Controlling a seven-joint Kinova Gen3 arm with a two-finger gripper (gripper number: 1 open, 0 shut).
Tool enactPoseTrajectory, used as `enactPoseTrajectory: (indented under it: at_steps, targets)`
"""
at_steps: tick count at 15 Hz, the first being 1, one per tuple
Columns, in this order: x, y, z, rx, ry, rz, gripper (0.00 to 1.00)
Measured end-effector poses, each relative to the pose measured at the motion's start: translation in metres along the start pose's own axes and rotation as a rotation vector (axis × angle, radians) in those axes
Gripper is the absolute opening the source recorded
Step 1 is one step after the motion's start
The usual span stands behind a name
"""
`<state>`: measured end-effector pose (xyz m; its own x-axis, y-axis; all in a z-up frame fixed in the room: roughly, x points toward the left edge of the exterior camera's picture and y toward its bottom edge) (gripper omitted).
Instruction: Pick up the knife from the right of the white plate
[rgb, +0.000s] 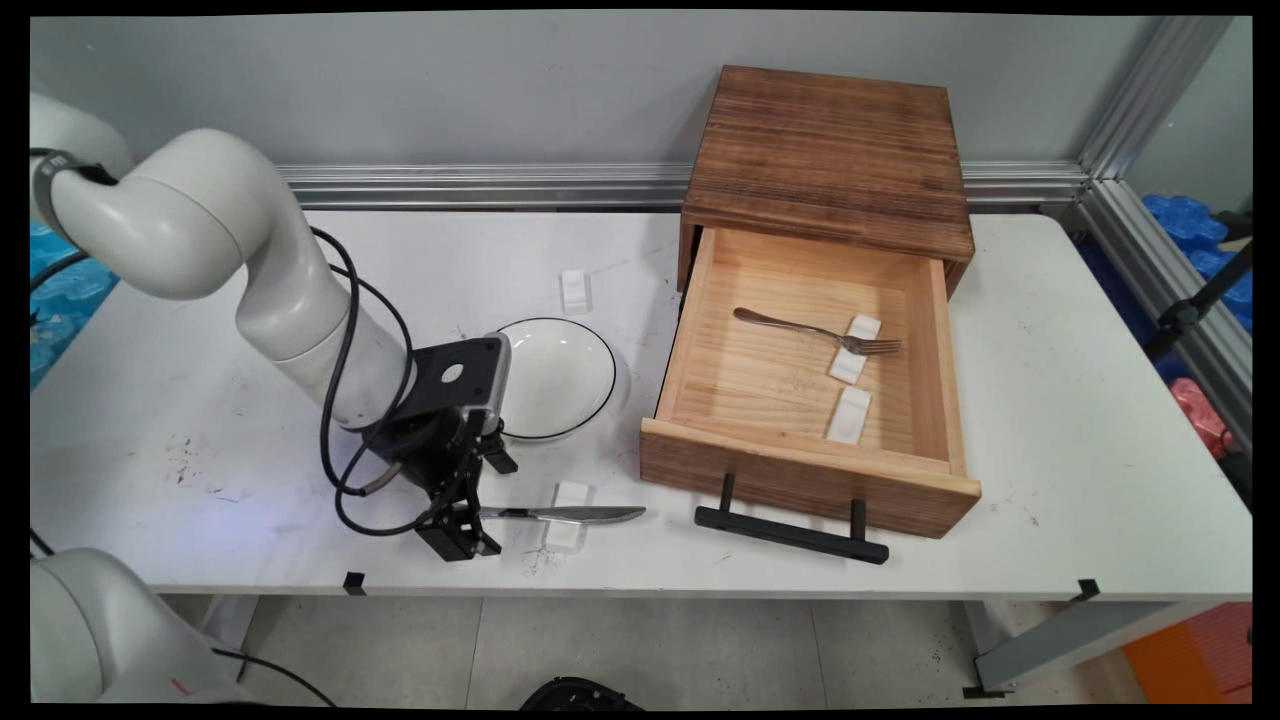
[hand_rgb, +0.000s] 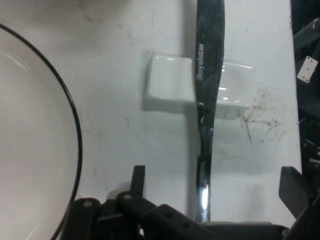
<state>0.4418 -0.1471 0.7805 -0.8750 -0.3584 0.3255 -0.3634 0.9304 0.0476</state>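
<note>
My gripper should grab the knife by its handle (rgb: 506, 512) next, so that I can lay the knife in the open drawer beside the fork.
A metal knife (rgb: 560, 514) lies near the table's front edge, its middle propped on a small white rest (rgb: 567, 497) and its blade pointing right. My gripper (rgb: 478, 500) is down at the knife's handle end and open, one finger on each side of the handle, not closed on it. In the hand view the knife (hand_rgb: 207, 100) runs up the middle across the white rest (hand_rgb: 170, 85). There the gripper (hand_rgb: 215, 187) straddles the handle, with wide gaps to both fingers (hand_rgb: 137, 180).
A white plate (rgb: 590, 375) with a black rim sits just behind the gripper. To the right, a wooden cabinet (rgb: 830, 160) has its drawer (rgb: 800, 475) pulled open, holding a fork (rgb: 815, 330) and two white rests. Another white rest (rgb: 575, 290) lies further back.
</note>
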Motion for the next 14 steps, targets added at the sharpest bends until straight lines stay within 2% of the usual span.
enactPoseTrajectory:
  at_steps: [14]
  targets:
    - [0.0078, 0.0025, 0.0059, 0.02, -0.013, -0.01, 1.0]
